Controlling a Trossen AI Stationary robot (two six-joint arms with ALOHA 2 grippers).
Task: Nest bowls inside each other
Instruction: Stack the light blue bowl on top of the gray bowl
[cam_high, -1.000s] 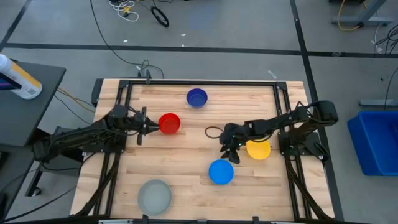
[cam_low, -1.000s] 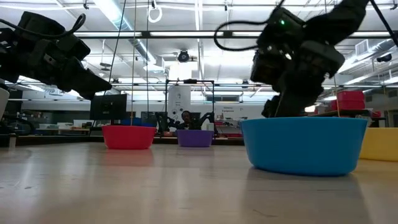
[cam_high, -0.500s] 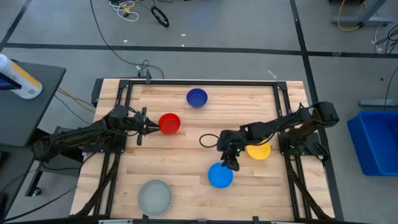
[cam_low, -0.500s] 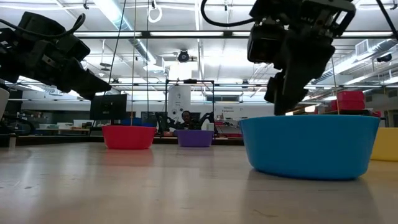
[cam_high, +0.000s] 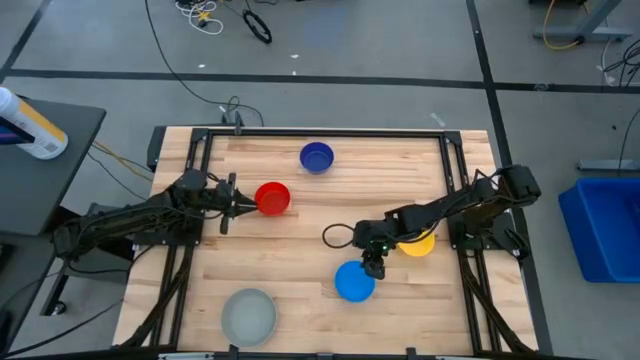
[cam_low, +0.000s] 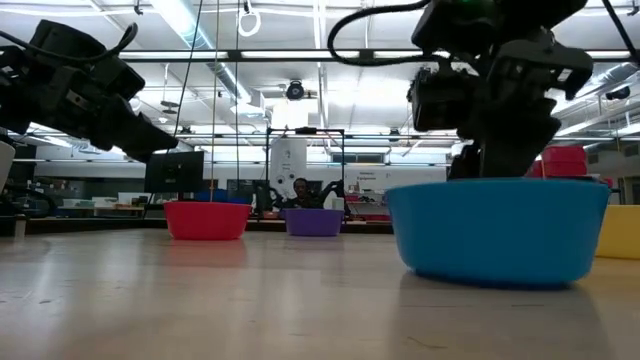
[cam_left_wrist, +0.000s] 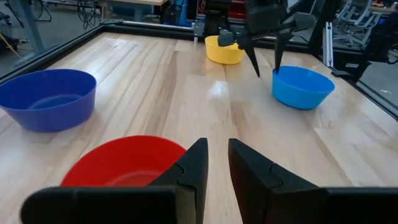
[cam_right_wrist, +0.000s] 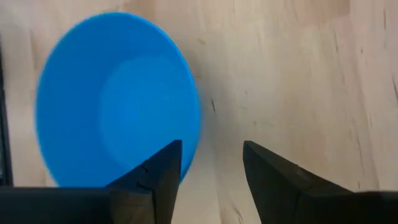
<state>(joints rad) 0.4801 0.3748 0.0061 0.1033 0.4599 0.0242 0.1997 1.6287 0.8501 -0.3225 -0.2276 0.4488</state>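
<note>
The light blue bowl needs to nest inside the grey bowl, so the robot's right gripper will next grab it by its rim (cam_right_wrist: 196, 138).
The light blue bowl (cam_high: 354, 282) stands on its base near the table's middle right. My right gripper (cam_right_wrist: 211, 163) hangs open over its far rim, pointing steeply down, one finger (cam_right_wrist: 158, 171) over the bowl's edge and the other (cam_right_wrist: 277, 174) outside over bare wood. The yellow bowl (cam_high: 418, 242) sits behind it, half hidden by the right arm. The red bowl (cam_high: 272, 198), dark blue bowl (cam_high: 316, 157) and grey bowl (cam_high: 248, 314) stand apart on the table. My left gripper (cam_left_wrist: 214, 163) waits beside the red bowl (cam_left_wrist: 121, 165), its fingers a narrow gap apart, nothing between them. My right gripper stands with its fingers on either side of the light blue bowl's far rim (cam_right_wrist: 189, 118), coming from above. Whether a finger touches the rim, I cannot tell. The bowl rests upright on the table.
A black frame (cam_high: 320, 133) rims the wooden table. Bare wood lies between the red bowl and the light blue bowl and along the near edge right of the grey bowl. A black cable loop (cam_high: 333, 236) hangs off the right arm.
My right gripper has swung from beside the yellow bowl toward the table's near edge, rolling its wrist, and now hangs over the light blue bowl's far rim. The light blue bowl has shifted slightly toward the near edge.
</note>
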